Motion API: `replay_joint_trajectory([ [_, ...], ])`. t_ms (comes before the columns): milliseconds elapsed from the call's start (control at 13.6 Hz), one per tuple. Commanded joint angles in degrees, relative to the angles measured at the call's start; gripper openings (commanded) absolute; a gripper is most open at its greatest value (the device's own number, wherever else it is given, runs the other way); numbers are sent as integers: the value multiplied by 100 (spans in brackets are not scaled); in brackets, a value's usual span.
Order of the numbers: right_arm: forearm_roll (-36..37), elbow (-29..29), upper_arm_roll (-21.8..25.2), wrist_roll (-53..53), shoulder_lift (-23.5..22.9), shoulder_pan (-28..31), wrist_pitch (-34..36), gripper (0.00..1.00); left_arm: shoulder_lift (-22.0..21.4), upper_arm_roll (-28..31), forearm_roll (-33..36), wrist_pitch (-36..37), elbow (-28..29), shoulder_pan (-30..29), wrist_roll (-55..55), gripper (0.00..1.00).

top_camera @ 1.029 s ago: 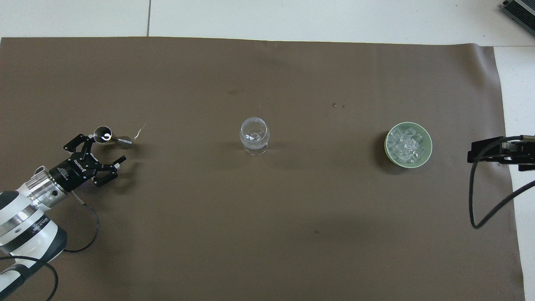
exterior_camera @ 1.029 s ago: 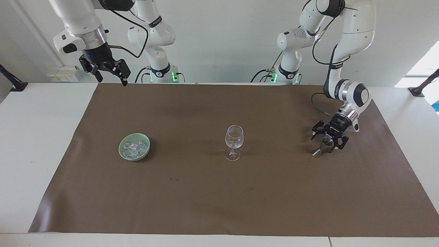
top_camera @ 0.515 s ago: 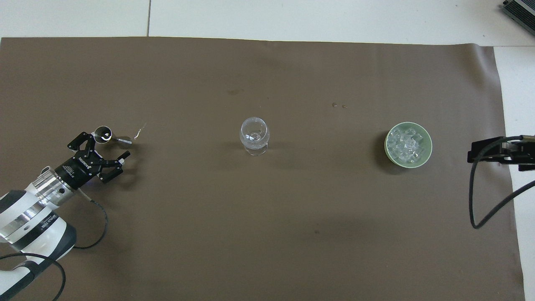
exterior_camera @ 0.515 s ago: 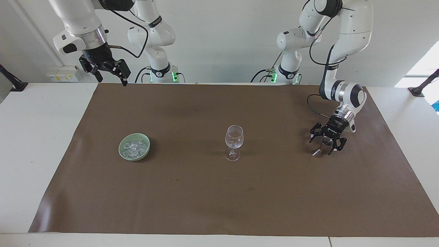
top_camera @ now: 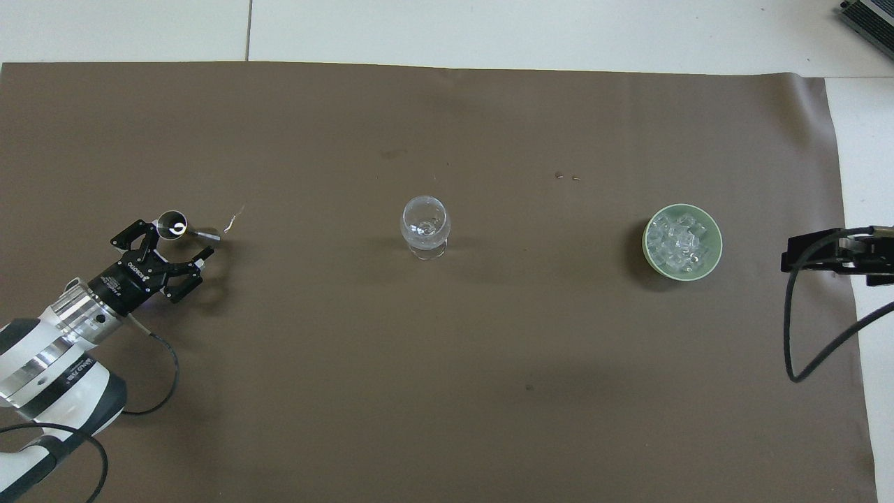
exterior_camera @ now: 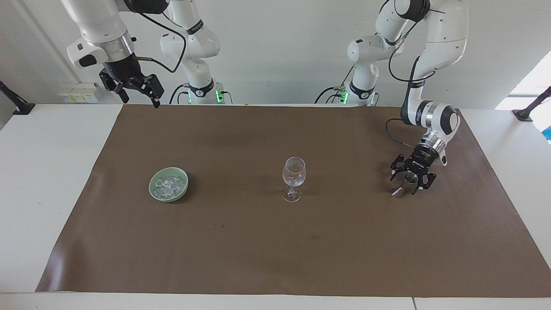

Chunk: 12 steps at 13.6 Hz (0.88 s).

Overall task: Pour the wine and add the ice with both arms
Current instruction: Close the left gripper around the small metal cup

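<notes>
The left gripper grabs the metal jigger by its body next, so its open rim stays free to pour wine into the glass.
A small metal jigger stands on the brown mat toward the left arm's end of the table. My left gripper is low at it, open, one finger on either side of the jigger. At the middle stands a clear stemmed glass that looks empty. The ice lies in a green bowl toward the right arm's end. Over the mat's corner by its own base, my right gripper waits high up, open and holding nothing. No wine shows.
The brown mat covers most of the white table. Two tiny specks lie on the mat farther from the robots than the bowl. A black cable hangs from the right arm.
My left gripper has slid closer onto the jigger and its fingers have drawn somewhat nearer together around it. The right arm, glass and bowl have not moved.
</notes>
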State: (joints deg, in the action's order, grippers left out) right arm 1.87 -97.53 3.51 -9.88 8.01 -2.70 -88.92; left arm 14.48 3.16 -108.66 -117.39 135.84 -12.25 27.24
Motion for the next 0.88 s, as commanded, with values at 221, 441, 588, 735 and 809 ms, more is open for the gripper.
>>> replay_joint_trajectory([
  [221, -99, -55, -17, 162, 87, 33, 68, 100, -156, 18, -244, -109, 127, 56, -70, 41],
  [441, -99, -55, -8, 162, 87, 33, 68, 100, -156, 18, -244, -109, 127, 30, -61, 7],
  [588, -99, -55, -8, 162, 87, 33, 68, 100, -156, 18, -244, -100, 127, 12, -52, 0],
  [735, -99, -55, -8, 162, 87, 33, 68, 100, -156, 18, -244, -74, 83, 12, 44, 0],
  [809, -99, -55, -17, 162, 87, 33, 68, 100, -156, 18, -235, -56, 57, 12, 201, 0],
])
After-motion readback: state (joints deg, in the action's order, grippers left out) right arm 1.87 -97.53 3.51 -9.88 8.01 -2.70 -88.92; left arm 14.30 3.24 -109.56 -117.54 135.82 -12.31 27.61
